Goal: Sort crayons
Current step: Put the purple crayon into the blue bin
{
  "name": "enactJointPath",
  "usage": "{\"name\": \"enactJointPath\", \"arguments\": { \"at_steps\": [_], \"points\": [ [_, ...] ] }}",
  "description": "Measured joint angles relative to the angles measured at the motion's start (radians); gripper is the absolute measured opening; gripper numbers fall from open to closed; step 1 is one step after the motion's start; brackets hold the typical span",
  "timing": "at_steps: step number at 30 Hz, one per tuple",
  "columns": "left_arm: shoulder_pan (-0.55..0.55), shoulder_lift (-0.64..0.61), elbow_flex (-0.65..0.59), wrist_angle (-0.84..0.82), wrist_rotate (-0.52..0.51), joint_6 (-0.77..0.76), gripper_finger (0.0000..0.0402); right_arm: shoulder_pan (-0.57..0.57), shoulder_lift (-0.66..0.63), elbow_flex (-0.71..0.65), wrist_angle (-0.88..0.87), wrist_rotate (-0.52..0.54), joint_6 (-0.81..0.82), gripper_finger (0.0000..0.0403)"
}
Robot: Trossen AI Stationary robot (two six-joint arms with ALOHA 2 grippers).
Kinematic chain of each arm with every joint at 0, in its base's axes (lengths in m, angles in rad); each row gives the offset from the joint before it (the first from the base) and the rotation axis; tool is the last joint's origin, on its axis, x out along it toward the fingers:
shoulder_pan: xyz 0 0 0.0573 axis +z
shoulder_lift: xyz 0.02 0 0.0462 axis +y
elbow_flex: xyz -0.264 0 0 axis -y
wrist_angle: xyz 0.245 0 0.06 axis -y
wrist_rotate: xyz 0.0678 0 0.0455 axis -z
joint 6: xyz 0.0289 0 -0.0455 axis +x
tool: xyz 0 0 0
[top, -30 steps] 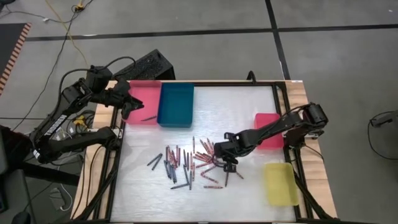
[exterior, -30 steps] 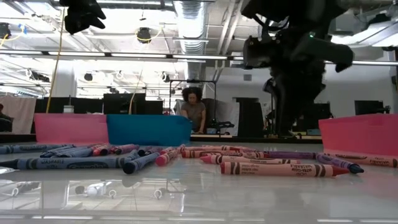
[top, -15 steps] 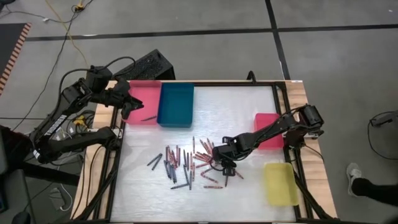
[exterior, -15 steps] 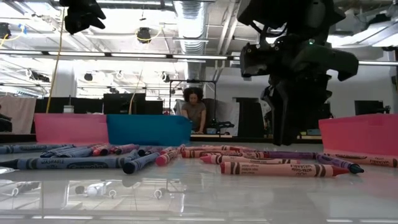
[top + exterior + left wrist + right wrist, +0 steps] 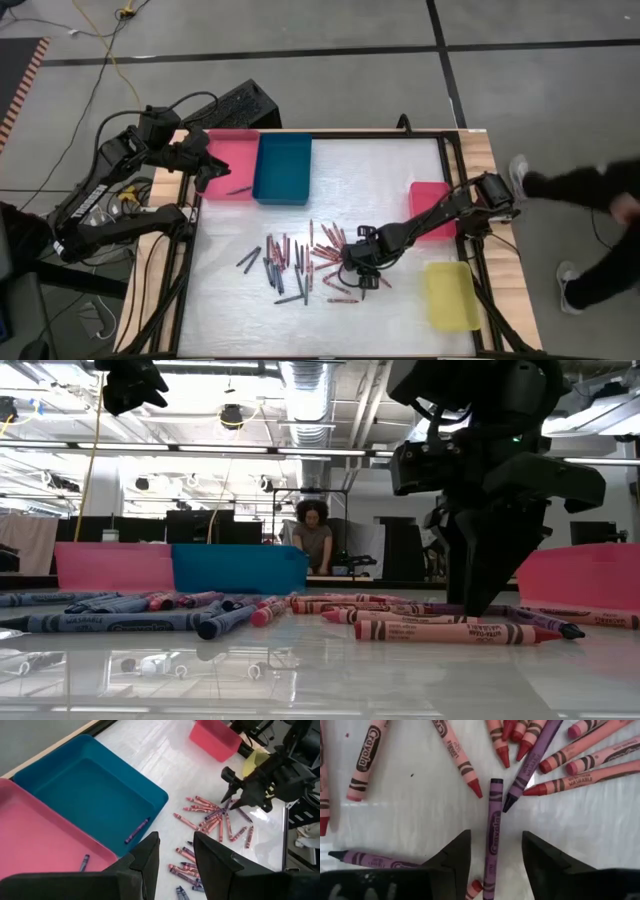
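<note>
My right gripper is low beside the purple crayon's body [image 5: 492, 840] in the right wrist view, so it should close now. Closing now would hold the purple crayon.
Several crayons [image 5: 315, 262], red, pink, purple and dark, lie scattered flat on the white table. My right gripper [image 5: 362, 268] points down over the right side of the pile, open. Its fingers stand on either side of a purple crayon [image 5: 493, 832] without touching it, close above the table in the low view [image 5: 490, 600]. My left gripper [image 5: 205, 170] hovers high over the pink tray [image 5: 228, 160] at the far left, open and with nothing between its fingers [image 5: 172, 852]. One purple crayon [image 5: 137, 830] lies in the blue tray [image 5: 75, 795], and a short one [image 5: 84, 862] in the pink tray.
A second pink tray [image 5: 432, 205] and a yellow tray [image 5: 450, 295] stand along the table's right edge. A black frame borders the table. A person [image 5: 590, 200] moves past beyond the right edge, and another person [image 5: 312, 540] sits far behind the table.
My right gripper has sunk toward the table and shifted toward its left and near edges, coming down over the purple crayon in the pile. The crayons have not moved. A person has come into the high view at the right.
</note>
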Motion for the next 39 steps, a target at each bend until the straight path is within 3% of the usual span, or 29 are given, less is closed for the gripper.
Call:
{"name": "enactJointPath", "arguments": {
  "at_steps": [17,30,39],
  "points": [
    [0.000,0.006,0.000,-0.001,-0.002,-0.004,0.0110,-0.003,0.004,0.000,-0.023,0.001,0.170,0.0008],
    [0.000,0.006,0.000,-0.001,-0.002,-0.003,0.0110,0.000,0.008,0.144,-0.157,-0.034,0.177,0.0004],
    [0.000,0.006,0.000,0.000,-0.010,0.016,0.0110,-0.039,0.007,0.309,-0.299,-0.042,0.072,0.0003]
  ]
}}
